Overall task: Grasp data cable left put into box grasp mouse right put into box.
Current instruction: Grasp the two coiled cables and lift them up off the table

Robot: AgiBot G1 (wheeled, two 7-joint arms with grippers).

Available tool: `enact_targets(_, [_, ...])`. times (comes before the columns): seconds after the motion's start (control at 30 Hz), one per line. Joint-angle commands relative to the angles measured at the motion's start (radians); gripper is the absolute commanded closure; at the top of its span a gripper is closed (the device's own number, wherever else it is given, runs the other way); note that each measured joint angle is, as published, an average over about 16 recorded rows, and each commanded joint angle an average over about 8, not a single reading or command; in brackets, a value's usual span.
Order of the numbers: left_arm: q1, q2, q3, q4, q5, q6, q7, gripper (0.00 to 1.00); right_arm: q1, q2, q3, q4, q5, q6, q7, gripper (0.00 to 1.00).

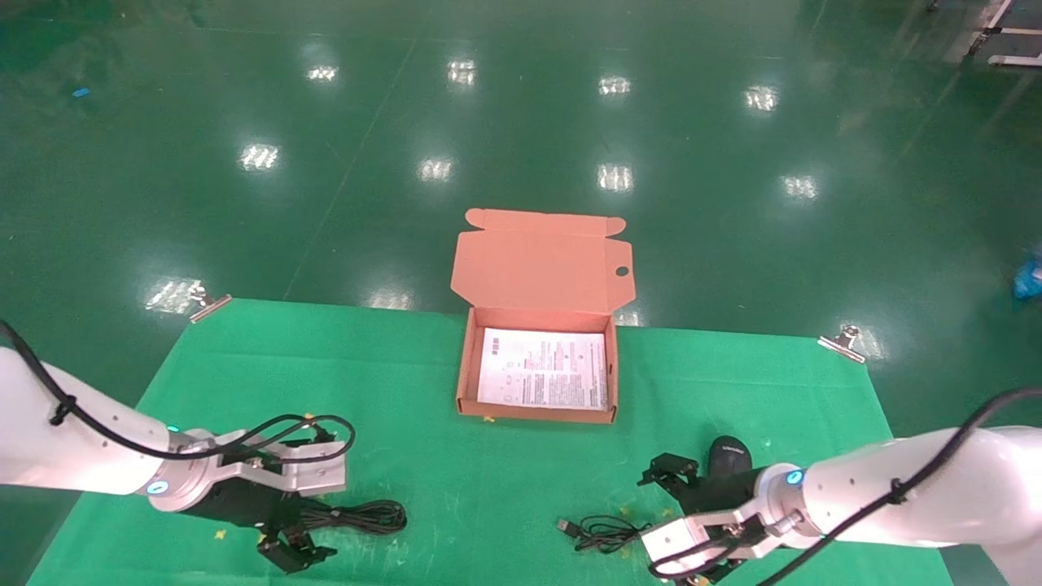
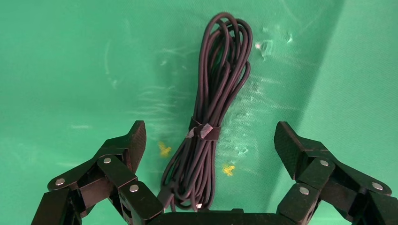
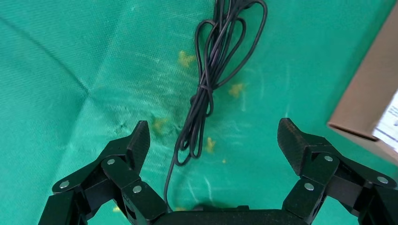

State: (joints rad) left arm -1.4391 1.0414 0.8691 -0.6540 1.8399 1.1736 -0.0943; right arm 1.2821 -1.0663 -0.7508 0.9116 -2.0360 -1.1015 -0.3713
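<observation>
My left gripper grabs the data cable by its strapped middle next, where the loops are gathered tight, since the loops fan out slack at both ends.
The data cable (image 1: 366, 515), a black looped bundle tied with a strap, lies on the green cloth at front left. My left gripper (image 1: 320, 498) is open, low over the cloth, with the bundle (image 2: 211, 131) lying between its fingers (image 2: 134, 140), apart from both. The black mouse (image 1: 728, 454) sits at front right, and its thin cord (image 1: 604, 533) is coiled to its left. My right gripper (image 1: 663, 522) is open beside the mouse, with the cord (image 3: 206, 93) lying ahead between its fingers (image 3: 291, 138). The orange box (image 1: 466, 366) stands open at the table's far middle.
A printed sheet (image 1: 544, 368) lies in the box, and the lid (image 1: 541, 268) stands back over the far edge. A corner of the box (image 3: 371, 89) shows in the right wrist view. Metal clips (image 1: 210, 307) (image 1: 842, 342) hold the cloth's far corners. Green floor lies beyond.
</observation>
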Motion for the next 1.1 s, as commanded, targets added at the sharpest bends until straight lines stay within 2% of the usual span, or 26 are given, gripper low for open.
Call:
enact_targets(0.03, [0.002,0.011,-0.001,0.029,-0.002,-0.013,0.013,0.0,0.006,-0.017,-0.002,-0.036,-0.002,0.008,-0.009,0.0])
enact_targets(0.1, [0.004,0.021,0.0,0.054,0.0,-0.026,0.029,0.06,0.01,-0.027,-0.003,-0.062,-0.002,0.014,-0.016,0.0])
enact_targets(0.3, [0.01,0.041,0.002,0.115,0.006,-0.061,0.063,0.81,0.017,-0.049,-0.002,-0.125,0.001,0.034,-0.033,0.75])
enact_targets(0.37, [0.011,0.044,0.001,0.128,0.007,-0.069,0.068,1.0,0.019,-0.053,-0.002,-0.138,0.001,0.04,-0.037,1.0])
enact_targets(1.1, [0.011,0.042,0.0,0.121,0.005,-0.065,0.066,1.0,0.018,-0.05,-0.001,-0.13,0.003,0.038,-0.035,1.0])
